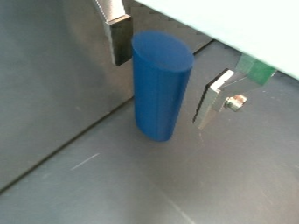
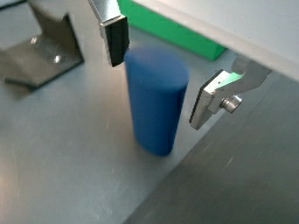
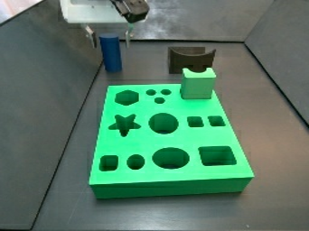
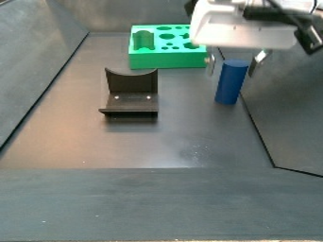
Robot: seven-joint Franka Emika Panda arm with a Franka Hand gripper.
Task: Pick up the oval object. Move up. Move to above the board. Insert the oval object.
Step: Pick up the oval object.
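Observation:
The robot's gripper will next take hold of the blue oval peg by its upper part (image 3: pixel 110 43), so the peg's lower end stays free to go into the board (image 3: pixel 169 135).
The oval object, a tall blue peg (image 1: pixel 162 83), stands upright on the dark floor. It also shows in the other wrist view (image 2: pixel 156 101) and in both side views (image 3: pixel 111 51) (image 4: pixel 229 80). My gripper (image 1: pixel 166 70) (image 2: pixel 162 70) is open and straddles the peg's upper part, with one finger (image 1: pixel 119 39) and the other finger (image 1: pixel 214 98) each a small gap away from it. In both side views the gripper (image 3: pixel 111 36) (image 4: pixel 233 59) is directly over the peg. The bright green board (image 3: pixel 169 135) (image 4: pixel 164 45) with its cut-out holes lies beside the peg.
A light green block (image 3: pixel 200 83) stands at the board's far edge. The dark fixture (image 4: pixel 128 92) (image 3: pixel 189 59) (image 2: pixel 41 52) stands on the floor near the peg. Dark walls enclose the floor.

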